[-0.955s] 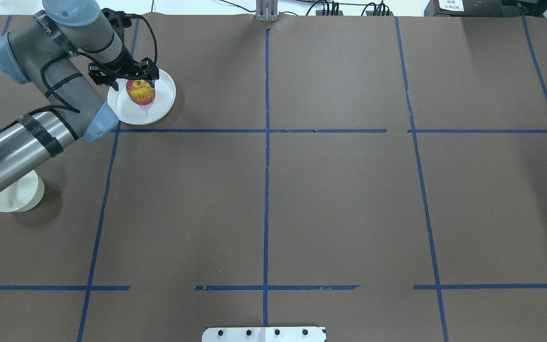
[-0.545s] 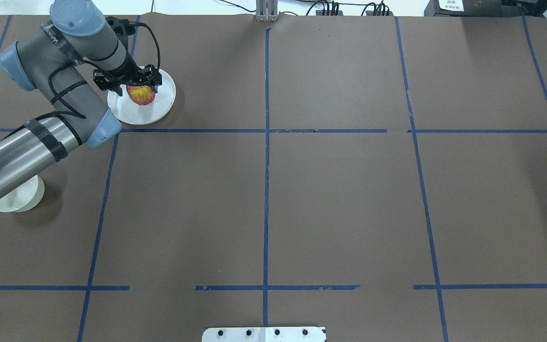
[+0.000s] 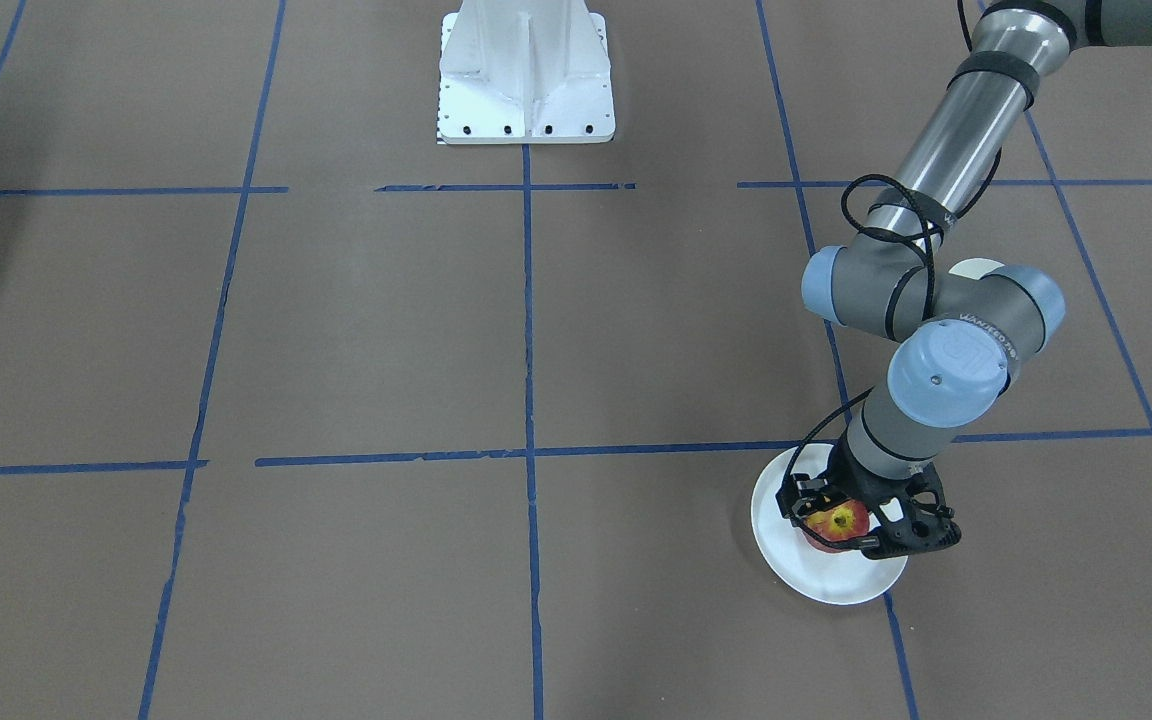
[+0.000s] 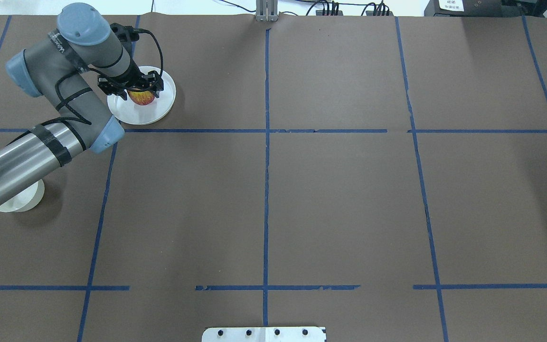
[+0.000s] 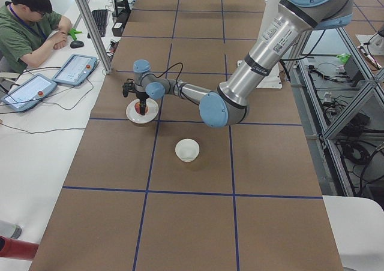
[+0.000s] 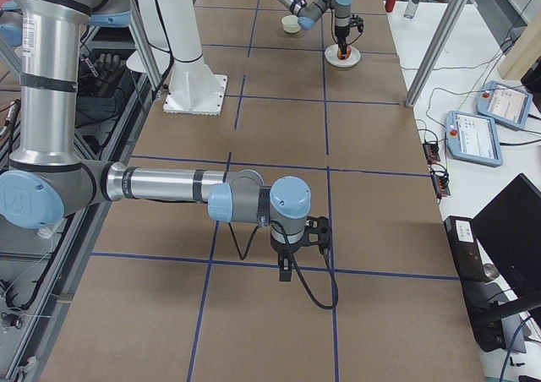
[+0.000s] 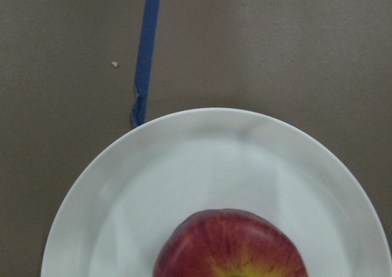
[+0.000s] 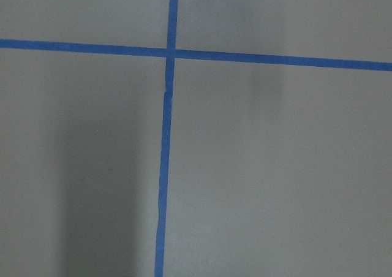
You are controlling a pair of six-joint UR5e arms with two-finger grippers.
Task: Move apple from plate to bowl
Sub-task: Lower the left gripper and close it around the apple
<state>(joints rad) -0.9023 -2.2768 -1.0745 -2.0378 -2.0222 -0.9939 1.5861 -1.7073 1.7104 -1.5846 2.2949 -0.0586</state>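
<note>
The red apple needs to go from the plate into the bowl (image 3: 975, 268). My left gripper should grab the apple by its round sides next.
The red apple (image 4: 143, 98) with a yellow patch lies on the white plate (image 4: 162, 107) at the table's far left. It also shows in the front view (image 3: 841, 522) and in the left wrist view (image 7: 229, 246). My left gripper (image 4: 133, 88) is low over the plate (image 3: 836, 582), open, with a finger on either side of the apple (image 5: 141, 108). The cream bowl (image 4: 19, 199) stands nearer the robot, partly under my left arm, and shows whole in the left view (image 5: 188, 150). My right gripper (image 6: 296, 248) hangs open over bare table.
Blue tape lines (image 4: 266, 156) divide the brown table cover. The robot's white mount plate (image 3: 526, 75) sits at the near edge. An operator (image 5: 27, 34) and two tablets (image 5: 75, 69) are at a side table beyond the plate.
My left gripper has come down over the apple, hiding more of it from above. The apple and plate have stayed in place. The bowl is more covered by the arm.
</note>
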